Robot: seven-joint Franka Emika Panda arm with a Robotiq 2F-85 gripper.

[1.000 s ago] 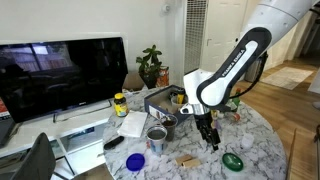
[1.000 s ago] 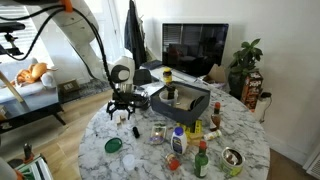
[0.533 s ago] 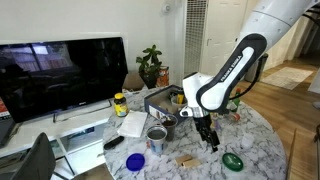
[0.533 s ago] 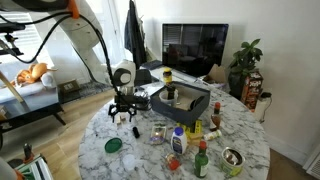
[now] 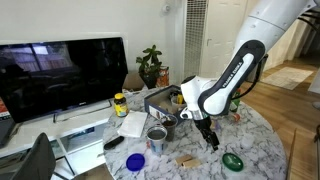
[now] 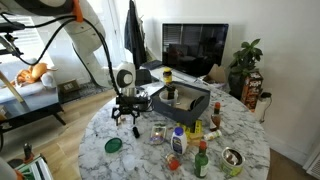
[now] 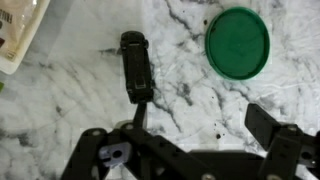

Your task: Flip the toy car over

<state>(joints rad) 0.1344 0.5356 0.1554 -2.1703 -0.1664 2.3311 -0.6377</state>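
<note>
My gripper should grab the toy car (image 7: 135, 65) by its near end, across its long sides, so its far end can tip on the tabletop for the flip.
The toy car (image 7: 135, 65) is a small black oblong lying on the marble table in the wrist view, upper left of centre. The green round dish (image 7: 238, 42) lies to its right. My gripper (image 7: 205, 120) is open and empty, low over the table. Its left finger sits at the car's near end; I cannot tell if it touches. Its right finger is below the dish. In both exterior views the gripper (image 5: 209, 141) (image 6: 127, 120) hangs just above the table beside the green dish (image 5: 233, 161) (image 6: 114, 145). The car is just below and right of the fingers in the second exterior view.
A tan wooden block (image 5: 186, 159), a blue dish (image 5: 135, 160) and a metal cup (image 5: 156, 136) stand close by. A black tray (image 6: 182, 101), several bottles (image 6: 178, 141) and a metal bowl (image 6: 232, 158) crowd the rest of the round table. A TV (image 5: 60, 75) stands behind.
The arm has shifted slightly sideways and lower over the table. The gripper stays open and nothing has been taken hold of.
</note>
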